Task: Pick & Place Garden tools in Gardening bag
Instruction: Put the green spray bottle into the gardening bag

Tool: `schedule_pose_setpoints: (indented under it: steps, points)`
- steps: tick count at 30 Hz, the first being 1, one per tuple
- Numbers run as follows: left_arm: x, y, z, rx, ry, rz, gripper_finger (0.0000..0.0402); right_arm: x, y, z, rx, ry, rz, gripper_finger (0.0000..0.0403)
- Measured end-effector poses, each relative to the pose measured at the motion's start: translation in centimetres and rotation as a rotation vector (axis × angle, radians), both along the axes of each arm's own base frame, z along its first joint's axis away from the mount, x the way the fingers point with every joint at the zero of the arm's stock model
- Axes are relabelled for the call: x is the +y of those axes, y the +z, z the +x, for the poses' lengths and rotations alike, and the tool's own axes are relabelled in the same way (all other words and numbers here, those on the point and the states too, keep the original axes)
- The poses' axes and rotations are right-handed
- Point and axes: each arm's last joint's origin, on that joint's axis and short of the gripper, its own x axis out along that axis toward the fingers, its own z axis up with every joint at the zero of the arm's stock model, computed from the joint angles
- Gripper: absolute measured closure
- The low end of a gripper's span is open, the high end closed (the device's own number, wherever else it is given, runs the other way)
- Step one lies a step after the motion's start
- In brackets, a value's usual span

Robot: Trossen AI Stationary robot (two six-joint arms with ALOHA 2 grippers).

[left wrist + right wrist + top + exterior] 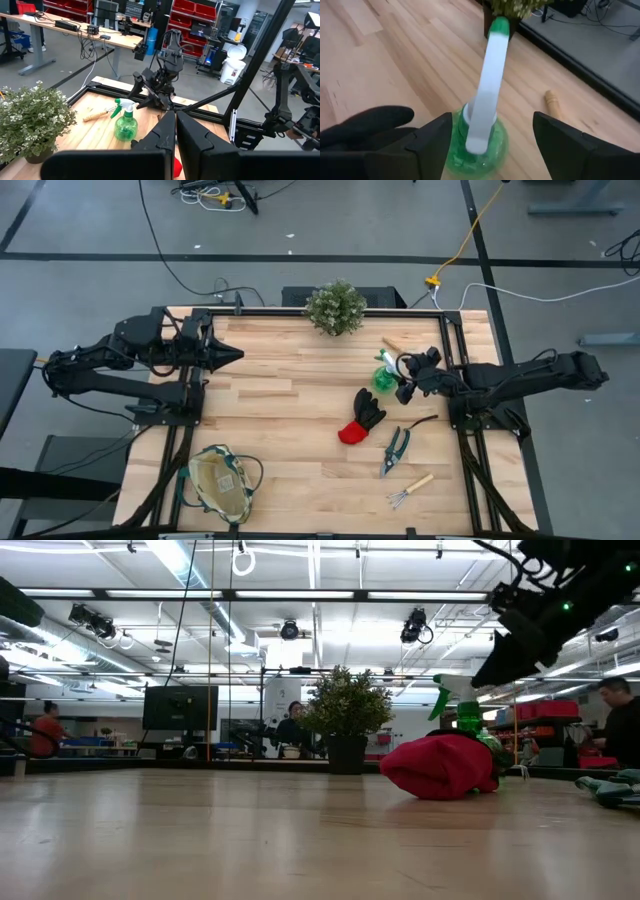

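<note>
The green spray bottle needs to go to the gardening bag (222, 482), so my right gripper will grab it by its white trigger head (388, 361) next.
The green spray bottle (383, 373) stands upright on the table at the far right, its white trigger head (487, 90) on top. My right gripper (404, 378) hovers open just above it, one finger on each side (492, 120), touching nothing. The black-and-red glove (362, 418) lies beside the bottle toward the near edge. The pruning shears (395, 450) and a wooden-handled mini rake (410, 490) lie nearer still. A second rake's handle (392, 345) lies behind the bottle. The tan gardening bag (222, 482) stands at the near left. My left gripper (236, 353) waits shut at the far left.
A bushy potted plant (335, 307) stands at the middle of the far edge, close to the bottle. Black frame rails (455, 350) run along the table's right and left sides. Bare wood (290, 400) lies between the tools and the bag.
</note>
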Motion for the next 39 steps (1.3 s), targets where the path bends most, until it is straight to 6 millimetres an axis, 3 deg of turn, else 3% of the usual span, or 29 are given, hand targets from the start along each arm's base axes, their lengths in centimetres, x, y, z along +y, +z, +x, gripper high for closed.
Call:
schedule_pose_setpoints:
  steps: [7, 39]
  points:
    - [0.0, 0.0, 0.0, 0.000, 0.000, 0.000, 0.0383, -0.9, 1.9, 0.2, -0.021, -0.049, -0.002, 0.0124]
    - [0.0, 0.0, 0.0, 0.001, 0.000, 0.000, 0.0383, -2.9, 0.7, 2.7, -0.048, -0.010, 0.103, 0.0135]
